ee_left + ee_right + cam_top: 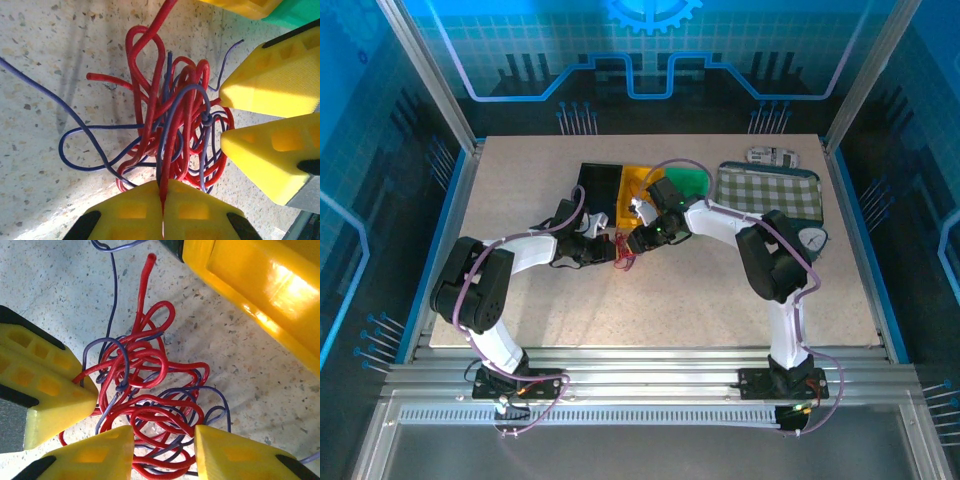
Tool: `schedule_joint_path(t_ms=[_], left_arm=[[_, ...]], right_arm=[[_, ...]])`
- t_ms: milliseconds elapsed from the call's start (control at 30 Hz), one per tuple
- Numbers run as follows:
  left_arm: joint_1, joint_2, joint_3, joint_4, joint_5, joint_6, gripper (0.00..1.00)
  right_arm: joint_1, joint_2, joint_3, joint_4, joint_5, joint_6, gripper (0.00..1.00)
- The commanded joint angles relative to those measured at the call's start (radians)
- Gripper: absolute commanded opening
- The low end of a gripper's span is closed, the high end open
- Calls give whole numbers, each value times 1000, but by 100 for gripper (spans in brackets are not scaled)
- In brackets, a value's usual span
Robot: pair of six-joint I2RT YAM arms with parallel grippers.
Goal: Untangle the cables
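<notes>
My right gripper is to grab red loops next at the near part of the tangle, away from my left gripper's hold. Then it can pull the cables apart.
The cables [623,250] lie in a knotted bunch of red and blue-purple wires on the speckled table, in front of the bins. In the left wrist view the bunch [170,125] spreads just ahead of my left gripper [163,192], which is shut on a red strand with a blue one beside it. My right gripper's yellow fingers [272,90] stand apart at the bunch's right side. In the right wrist view my right gripper [164,440] is open and straddles the near part of the tangle [150,385]. The left gripper's closed fingers [47,390] press in from the left.
Behind the cables stand a black bin [598,185], a yellow bin [635,183] and a green bin [688,180]. A green checked tray [765,190], a round dial [812,240] and a small patterned object [772,157] sit at the right back. The yellow bin's wall [260,285] is close.
</notes>
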Motion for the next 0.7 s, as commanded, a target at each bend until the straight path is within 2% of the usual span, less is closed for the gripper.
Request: schedule_joint_path(t_ms=[0,267,367,433,467,533,567,667], left_arm=[[9,-7,-11,25,-4,0,0],[9,-15,-23,42,-14,-4,0],[9,-12,-21,38,-25,-7,0],[9,-10,-15,4,-96,-22,0],[9,-13,-10,-25,-171,-35,0],[16,-27,1,-130,-416,-117,0],[29,-37,-5,-157,-481,-159,0],[91,-80,-58,-141,-516,-275,0]], right_arm=[[10,38,41,-49,-18,-21,37],[14,83,93,-52,-30,-12,29],[16,81,98,-38,-5,4,9],[14,45,59,-2,63,26,0],[10,22,31,16,103,41,0],[-6,-44,-54,56,247,94,0],[-18,-79,-100,73,318,127,0],[-91,-174,-244,111,440,284,0]])
